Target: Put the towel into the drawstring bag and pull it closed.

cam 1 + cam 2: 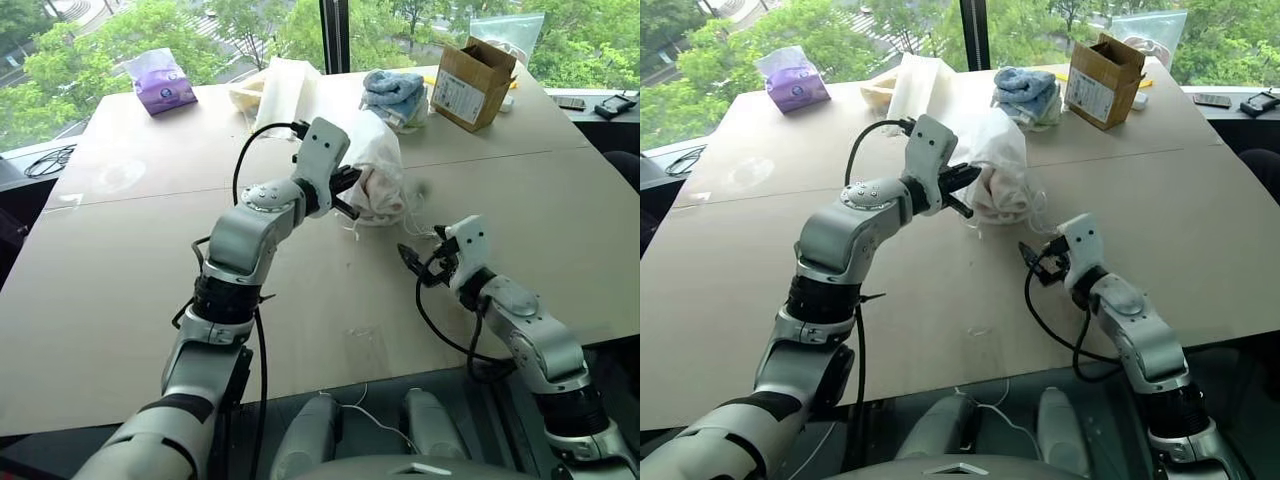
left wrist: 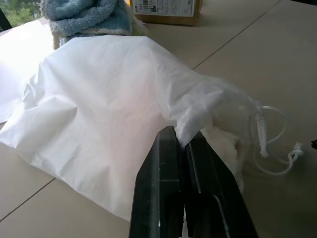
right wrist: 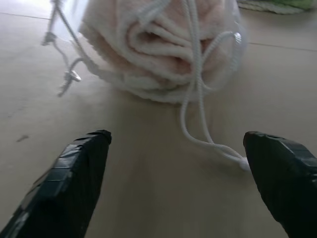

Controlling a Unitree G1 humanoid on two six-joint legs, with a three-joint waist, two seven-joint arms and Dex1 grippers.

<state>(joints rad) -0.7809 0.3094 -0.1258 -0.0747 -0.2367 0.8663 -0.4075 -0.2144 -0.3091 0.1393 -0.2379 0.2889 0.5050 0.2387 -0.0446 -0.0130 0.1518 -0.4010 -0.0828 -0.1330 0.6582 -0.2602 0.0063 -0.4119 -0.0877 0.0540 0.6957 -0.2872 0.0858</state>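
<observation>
The right gripper next grabs the doubled cord by its knotted end [image 3: 241,161] to pull the bag closed, since the cord's upper part [image 3: 196,57] hangs against the bulging bag.
The white drawstring bag [image 1: 375,160] lies bunched at the middle of the table, its mouth toward my right arm. The fluffy light pink towel [image 3: 163,44] sits inside it and shows at the mouth [image 2: 225,146]. My left gripper [image 1: 350,195] is shut on the bag's thin fabric near the mouth [image 2: 181,135]. Loose white cords [image 3: 198,99] trail from the mouth onto the table. My right gripper [image 1: 415,262] stands open just short of the bag, low over the table, with one cord's end lying between its fingers [image 3: 81,158], untouched.
At the table's far side are a purple tissue pack [image 1: 160,80], a cream cloth [image 1: 285,90], folded blue towels [image 1: 395,95] and an open cardboard box [image 1: 472,82]. A phone [image 1: 615,103] lies at the far right.
</observation>
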